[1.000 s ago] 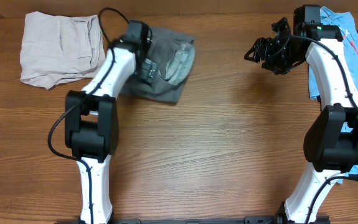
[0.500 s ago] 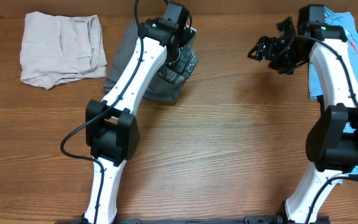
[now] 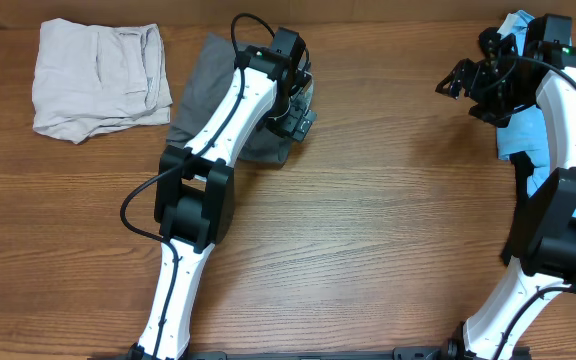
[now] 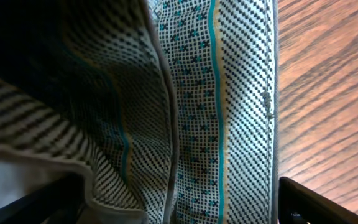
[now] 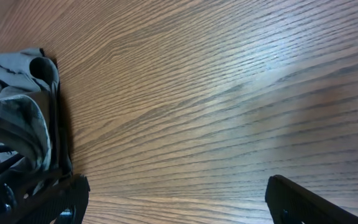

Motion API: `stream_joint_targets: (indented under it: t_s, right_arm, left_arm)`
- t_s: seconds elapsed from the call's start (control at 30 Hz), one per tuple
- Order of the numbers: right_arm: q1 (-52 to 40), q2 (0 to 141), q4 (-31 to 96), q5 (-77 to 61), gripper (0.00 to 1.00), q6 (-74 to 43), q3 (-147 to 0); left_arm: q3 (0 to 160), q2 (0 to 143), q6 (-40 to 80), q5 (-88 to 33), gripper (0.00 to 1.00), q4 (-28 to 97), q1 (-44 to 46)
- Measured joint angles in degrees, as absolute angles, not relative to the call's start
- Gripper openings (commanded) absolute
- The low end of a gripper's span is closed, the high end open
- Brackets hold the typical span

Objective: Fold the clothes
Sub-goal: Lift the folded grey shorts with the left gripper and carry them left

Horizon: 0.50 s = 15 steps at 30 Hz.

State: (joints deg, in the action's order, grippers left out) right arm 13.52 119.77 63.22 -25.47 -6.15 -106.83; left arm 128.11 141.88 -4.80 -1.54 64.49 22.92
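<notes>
My left gripper will next grab the shorts' edge with the pale dotted mesh lining (image 4: 229, 106), with its layers together, to stack the mid-grey shorts on the folded white clothes.
The mid-grey shorts (image 3: 205, 88) lie bunched at the back middle of the table. My left gripper (image 3: 298, 112) sits on their right edge. In the left wrist view its fingers (image 4: 173, 208) are spread wide, with the shorts' pale dotted mesh lining (image 4: 229, 106) filling the space between them. My right gripper (image 3: 465, 88) is open and empty above bare wood at the far right, with only table between its fingers (image 5: 176, 199). The shorts also show at the left edge of the right wrist view (image 5: 17, 118).
Folded white clothes (image 3: 98, 75) lie at the back left. A light blue garment (image 3: 520, 137) lies at the right edge, partly under the right arm. The wooden table (image 3: 368, 230) stretches across the middle and front.
My left arm has swung from the left side of the shorts to their right edge, uncovering the grey fabric on the left. My right gripper has moved right, toward the blue garment.
</notes>
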Motion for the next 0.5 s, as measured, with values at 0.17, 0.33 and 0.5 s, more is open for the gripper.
stream_joint_targets:
  t_s: [0.17, 0.33, 0.5]
  right_arm:
    - [13.5, 119.8, 63.2, -25.5, 0.95, -6.2, -106.8]
    - [13.5, 119.8, 62.4, -25.5, 0.95, -6.1, -106.8]
    - [13.5, 119.8, 62.1, -25.5, 0.95, -6.1, -106.8]
  left_arm:
    - [127.2, 141.9, -4.6, -1.1, 1.0, 59.8, 22.9]
    - [122.9, 141.9, -4.6, 4.8, 1.0, 55.4, 23.2]
    - [120.4, 141.5, -4.4, 6.7, 1.0, 52.9, 23.4]
